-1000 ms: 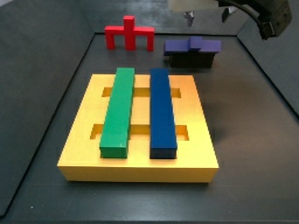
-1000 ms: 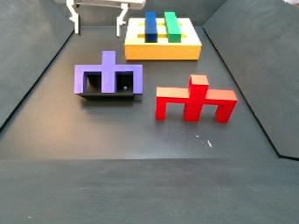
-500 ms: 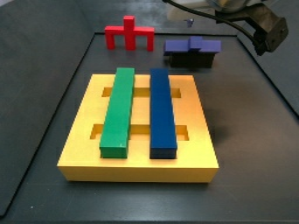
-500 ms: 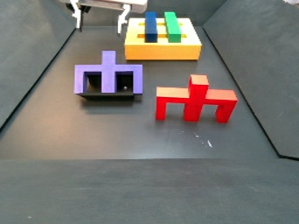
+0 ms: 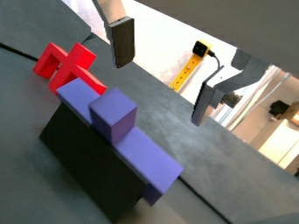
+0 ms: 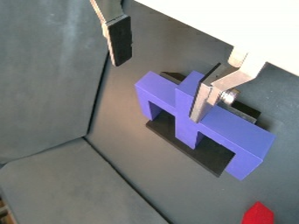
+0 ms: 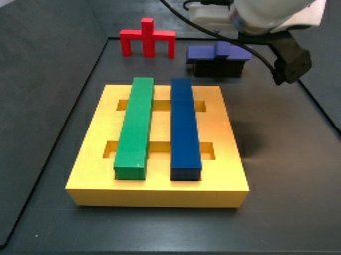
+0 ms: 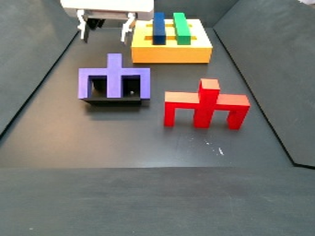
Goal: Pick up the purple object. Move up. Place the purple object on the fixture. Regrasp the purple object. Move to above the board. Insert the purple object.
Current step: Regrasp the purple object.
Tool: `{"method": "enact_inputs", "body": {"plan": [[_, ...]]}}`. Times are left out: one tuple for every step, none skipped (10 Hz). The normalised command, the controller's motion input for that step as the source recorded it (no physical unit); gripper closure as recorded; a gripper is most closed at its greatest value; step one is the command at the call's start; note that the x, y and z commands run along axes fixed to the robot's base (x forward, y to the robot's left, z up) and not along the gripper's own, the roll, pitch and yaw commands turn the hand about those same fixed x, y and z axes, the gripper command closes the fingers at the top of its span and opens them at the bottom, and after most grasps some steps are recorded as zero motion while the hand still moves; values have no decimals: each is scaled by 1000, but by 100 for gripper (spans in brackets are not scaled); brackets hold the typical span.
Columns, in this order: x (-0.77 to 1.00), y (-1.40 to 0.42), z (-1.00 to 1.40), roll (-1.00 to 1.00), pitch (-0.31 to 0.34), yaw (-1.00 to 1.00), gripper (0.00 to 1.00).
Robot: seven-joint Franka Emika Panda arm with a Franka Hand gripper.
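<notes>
The purple object has to go into the yellow board. My gripper should next grab the purple object by its single peg.
The purple object sits on the black fixture at the back right of the floor, its single prong pointing up. It also shows in the other side view on the fixture, and in both wrist views. My gripper is open and empty. It hangs above and just in front of the purple object, apart from it. Its fingers spread wide in both wrist views. The yellow board lies in front with a green bar and a blue bar.
A red three-pronged piece stands at the back, left of the fixture, and also shows in the other side view and a wrist view. Dark walls bound the floor on the sides.
My gripper has come down from the top corner and turned, ending lower and closer to the purple object. The purple object, red piece and board have not moved.
</notes>
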Motion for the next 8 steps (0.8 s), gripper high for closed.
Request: {"method": "enact_inputs", "body": {"plan": [[37, 0, -251, -294, 289, 240, 0], [0, 0, -226, -217, 186, 294, 0], [-83, 0, -89, -123, 9, 440, 0], [-160, 29, 0, 0, 0, 494, 0], [-46, 0, -131, 0, 0, 351, 0], [-34, 49, -391, -9, -69, 243, 0], [0, 9, -380, -66, -103, 223, 0], [0, 0, -351, -34, -51, 157, 0]]}}
